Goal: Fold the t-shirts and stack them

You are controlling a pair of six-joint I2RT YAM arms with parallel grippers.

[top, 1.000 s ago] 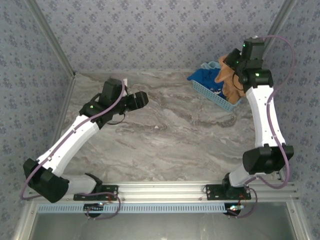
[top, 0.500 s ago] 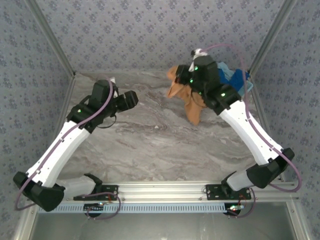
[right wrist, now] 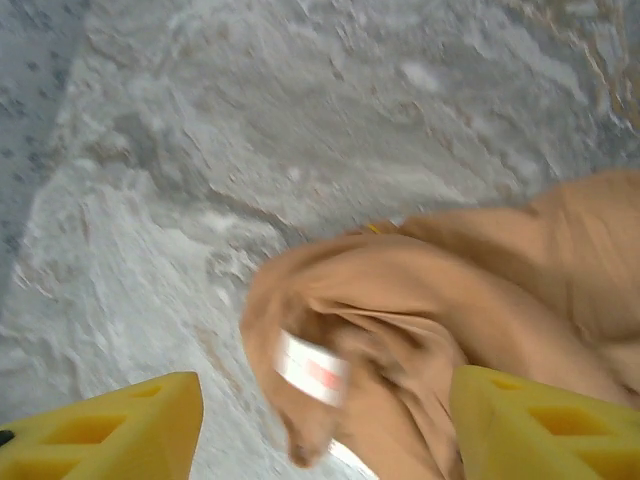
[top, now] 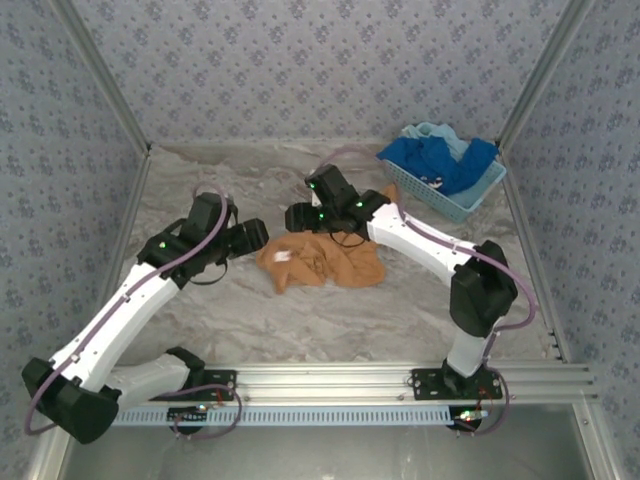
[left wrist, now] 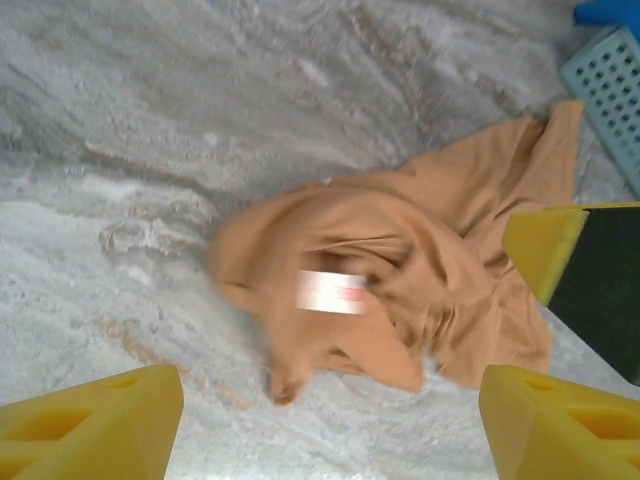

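Observation:
I need to pinch the crumpled orange-tan t-shirt next with my left gripper by its loose edge beyond the label (left wrist: 244, 272). Then I can stretch it open for folding.
An orange-tan t-shirt (top: 325, 263) lies crumpled in the middle of the marble table, a white label (top: 284, 257) showing on it. My left gripper (top: 262, 236) hovers at its left edge, open, with nothing between its fingers. In the left wrist view the shirt (left wrist: 420, 270) lies ahead of the open gripper (left wrist: 325, 430). My right gripper (top: 292, 217) hangs just behind the shirt, jaws apart. In the right wrist view the shirt (right wrist: 470, 290) and its label (right wrist: 310, 368) look blurred below the open gripper (right wrist: 320, 430). A royal blue t-shirt (top: 440, 160) and a pale aqua one (top: 428, 131) lie in the basket.
The light blue perforated basket (top: 440, 205) stands at the back right corner; its corner (left wrist: 612, 90) shows in the left wrist view. In the left wrist view a yellow finger of the right gripper (left wrist: 585, 270) hides part of the shirt's right side. Patterned walls close in the table on three sides.
My right arm swung from the basket to the table's middle with the orange shirt and opened; the shirt now lies on the table. My left gripper drifted toward it.

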